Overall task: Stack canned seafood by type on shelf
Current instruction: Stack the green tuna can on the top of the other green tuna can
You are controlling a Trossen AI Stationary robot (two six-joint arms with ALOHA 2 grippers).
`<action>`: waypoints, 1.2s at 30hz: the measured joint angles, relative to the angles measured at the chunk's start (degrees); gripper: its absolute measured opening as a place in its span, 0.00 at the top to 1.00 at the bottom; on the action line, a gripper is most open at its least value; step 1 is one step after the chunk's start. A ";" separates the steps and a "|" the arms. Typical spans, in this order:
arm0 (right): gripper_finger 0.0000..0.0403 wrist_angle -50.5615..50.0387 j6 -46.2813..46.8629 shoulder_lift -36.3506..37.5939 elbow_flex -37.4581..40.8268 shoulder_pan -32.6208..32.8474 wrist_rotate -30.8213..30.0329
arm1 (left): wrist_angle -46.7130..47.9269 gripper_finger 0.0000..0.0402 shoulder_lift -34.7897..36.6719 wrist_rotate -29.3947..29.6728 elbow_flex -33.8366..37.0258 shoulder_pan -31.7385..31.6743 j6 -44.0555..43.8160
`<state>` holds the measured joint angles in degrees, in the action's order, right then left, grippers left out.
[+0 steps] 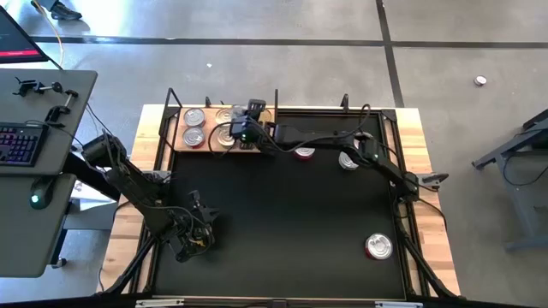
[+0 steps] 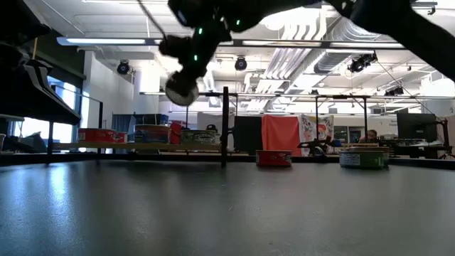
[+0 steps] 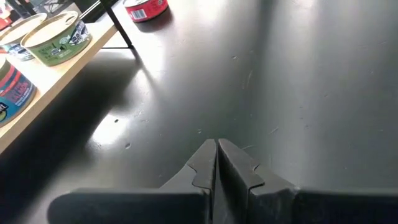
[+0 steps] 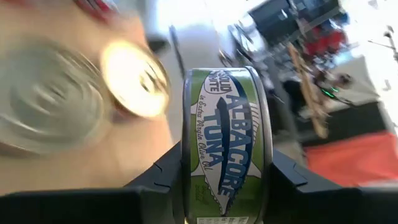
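The green-labelled can hangs tipped, above the wooden shelf, so my right gripper needs to keep holding the can until the can is lower.
A green-labelled tuna can hangs in my right gripper, which is shut on it above the wooden shelf at the table's far left. The low view shows this can high above the shelf. Several silver-lidded cans stand on the shelf on their bottoms. On the black mat sit a red-sided can, a silver one and one near the front right. My left gripper is shut and holds nothing, low over the mat at the near left. My right gripper pinches the tuna can between its two fingers, one on each flat face, so the green label wall faces the wrist camera. The can is lifted clear of the shelf and tipped off level, one round face showing in the low view.
Black upright posts and a frame rail run along the table's far edge beside the shelf. A desk with a keyboard stands left of the table. The mat's middle is bare.
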<state>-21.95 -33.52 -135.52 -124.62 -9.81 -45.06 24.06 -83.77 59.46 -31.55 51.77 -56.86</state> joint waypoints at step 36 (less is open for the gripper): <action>0.63 -15.49 5.42 -3.56 -0.24 -4.46 1.46 | -0.62 0.98 0.00 0.57 0.00 0.00 0.99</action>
<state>-37.44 -28.11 -139.09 -124.86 -14.26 -43.60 23.44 -83.77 60.03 -31.55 51.77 -55.88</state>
